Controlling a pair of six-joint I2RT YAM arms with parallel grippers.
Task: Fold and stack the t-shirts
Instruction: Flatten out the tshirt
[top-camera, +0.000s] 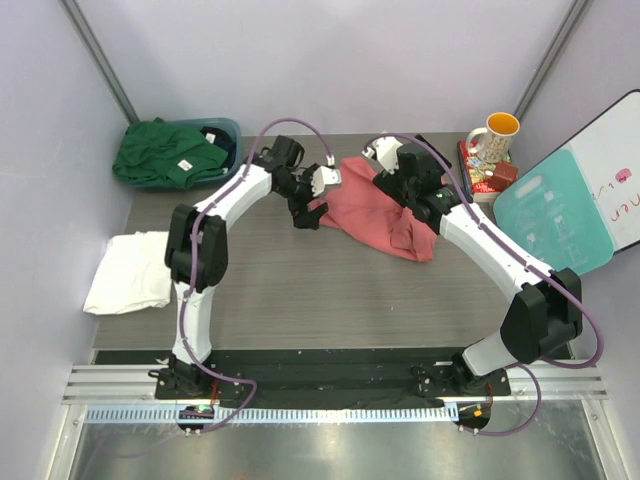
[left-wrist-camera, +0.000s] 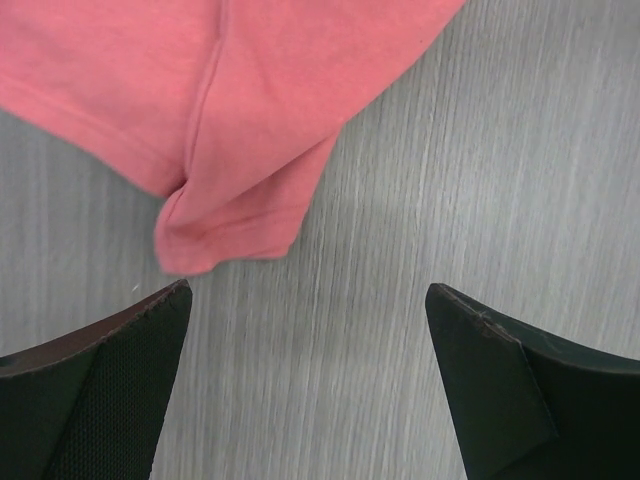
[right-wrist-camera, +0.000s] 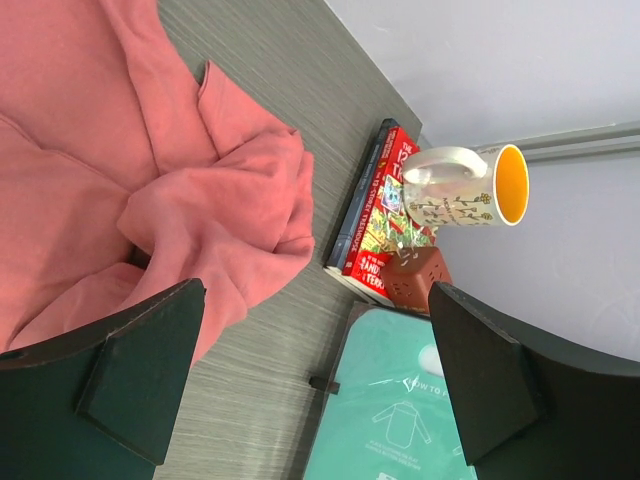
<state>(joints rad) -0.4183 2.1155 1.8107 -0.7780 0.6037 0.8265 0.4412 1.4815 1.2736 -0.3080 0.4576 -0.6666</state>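
Note:
The coral-red t-shirt has its folded corner (top-camera: 325, 219) (left-wrist-camera: 226, 234) just outward of my left gripper. My left gripper needs to grab the t-shirt there next, so that my right gripper can spread the rest for folding.
The coral-red t-shirt (top-camera: 365, 205) lies crumpled in the middle of the table, bunched up at its right end (right-wrist-camera: 220, 220). My left gripper (top-camera: 306, 212) hovers open at its left edge. In the left wrist view the left gripper (left-wrist-camera: 308, 295) has only bare table between its fingers, and a folded corner of the coral shirt (left-wrist-camera: 230, 225) lies just beyond the left fingertip. My right gripper (top-camera: 404, 184) is open over the shirt's right part; in the right wrist view the right gripper (right-wrist-camera: 315, 295) holds nothing. A folded white t-shirt (top-camera: 128, 272) lies at the table's left edge. The dark green t-shirt (top-camera: 165, 152) sits heaped in the teal tub (top-camera: 228, 128).
At the back right, a white mug with an orange inside (top-camera: 493, 135) stands on books (top-camera: 478, 172) beside a brown cube (right-wrist-camera: 415, 280). A teal folding board (top-camera: 550, 220) and a whiteboard (top-camera: 620, 170) lean at the right edge.

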